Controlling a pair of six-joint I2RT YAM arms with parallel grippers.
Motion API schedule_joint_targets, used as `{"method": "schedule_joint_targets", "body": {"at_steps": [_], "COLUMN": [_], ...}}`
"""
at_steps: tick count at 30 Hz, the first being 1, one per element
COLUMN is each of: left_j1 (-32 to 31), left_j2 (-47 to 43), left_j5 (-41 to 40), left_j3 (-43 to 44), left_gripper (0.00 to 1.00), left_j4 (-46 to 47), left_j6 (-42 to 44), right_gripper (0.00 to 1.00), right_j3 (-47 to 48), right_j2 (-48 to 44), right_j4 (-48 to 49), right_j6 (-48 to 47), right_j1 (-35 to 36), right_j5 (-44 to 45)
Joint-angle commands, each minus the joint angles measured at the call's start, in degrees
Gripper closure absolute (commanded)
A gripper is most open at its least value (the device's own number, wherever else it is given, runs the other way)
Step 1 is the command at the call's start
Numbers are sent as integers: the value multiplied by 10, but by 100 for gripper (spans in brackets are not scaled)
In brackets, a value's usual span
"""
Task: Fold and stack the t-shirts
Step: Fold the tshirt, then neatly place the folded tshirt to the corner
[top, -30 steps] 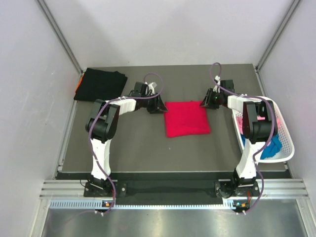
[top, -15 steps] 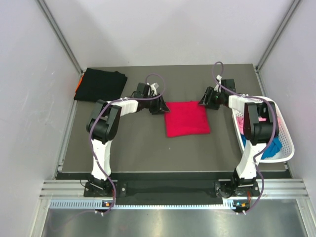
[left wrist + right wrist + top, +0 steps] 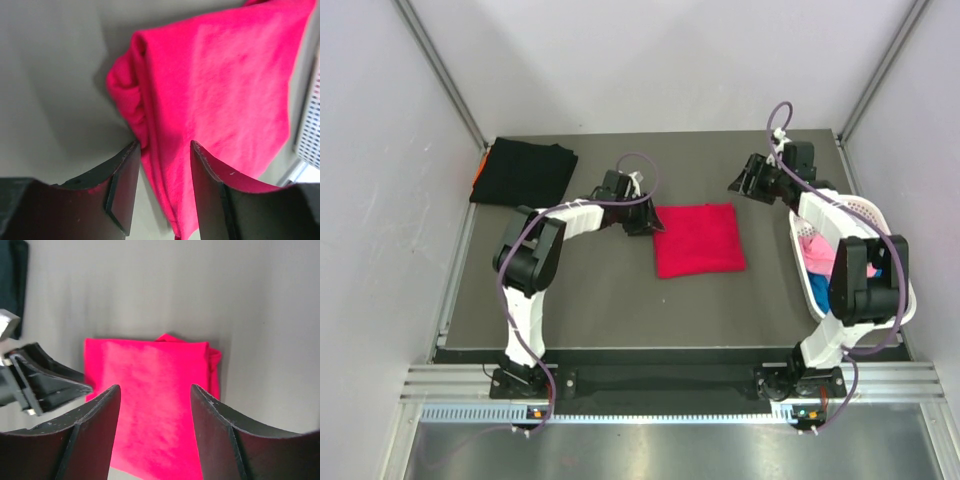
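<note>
Next, my left gripper grabs the red t-shirt's folded edge (image 3: 659, 230) (image 3: 158, 156) facing the black t-shirt, layers together, to stack the red t-shirt still folded.
A bright red t-shirt (image 3: 698, 240), folded into a rectangle, lies in the middle of the table. My left gripper (image 3: 645, 216) is low at its far left corner. In the left wrist view the jaws (image 3: 165, 155) are open, with the shirt's folded edge (image 3: 150, 130) between them. My right gripper (image 3: 740, 180) is open and empty, raised behind the shirt's far right corner, and looks down on the shirt (image 3: 150, 380). A folded black t-shirt (image 3: 523, 172) lies at the far left on an orange one (image 3: 480, 172).
A white lattice basket (image 3: 905, 300) stands at the right edge, holding a pink shirt (image 3: 808, 243) and a blue one (image 3: 819, 287), partly hidden by my right arm. Grey walls with metal rails close in the table on three sides.
My right gripper has let go of the red shirt's far right corner and lifted straight up. My left gripper has stayed at the far left corner.
</note>
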Motion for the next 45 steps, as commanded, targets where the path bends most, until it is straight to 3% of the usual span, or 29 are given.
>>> {"method": "schedule_joint_targets", "body": {"at_steps": [1, 11, 15, 17, 18, 21, 25, 38, 45], "left_j1": [-12, -33, -33, -32, -31, -31, -30, 14, 71], "left_j2": [-16, 19, 39, 47, 47, 49, 29, -16, -39], "left_j5": [-115, -80, -80, -77, -74, -66, -63, -194, -281], "left_j3": [-21, -11, 7, 15, 26, 48, 83, 265, 322], "left_gripper": [49, 50, 55, 64, 77, 100, 100, 100, 100], "left_j4": [-104, -56, -62, -62, -63, -73, -132, -419, -470], "left_j6": [22, -8, -11, -11, -11, -9, 18, 226, 341], "right_gripper": [42, 41, 41, 41, 41, 40, 40, 39, 39], "right_j3": [-3, -21, -34, -39, -43, -56, -71, -107, -113], "right_j2": [-43, -91, -106, -114, -117, -133, -155, -227, -253], "right_j4": [-11, -28, -26, -24, -23, -17, -15, -35, -35], "right_j6": [-4, -16, -19, -23, -25, -22, -21, -33, -31], "right_j1": [3, 4, 3, 6, 7, 8, 8, 16, 16], "right_j5": [8, 11, 5, -1, 0, 1, -1, -3, -12]}}
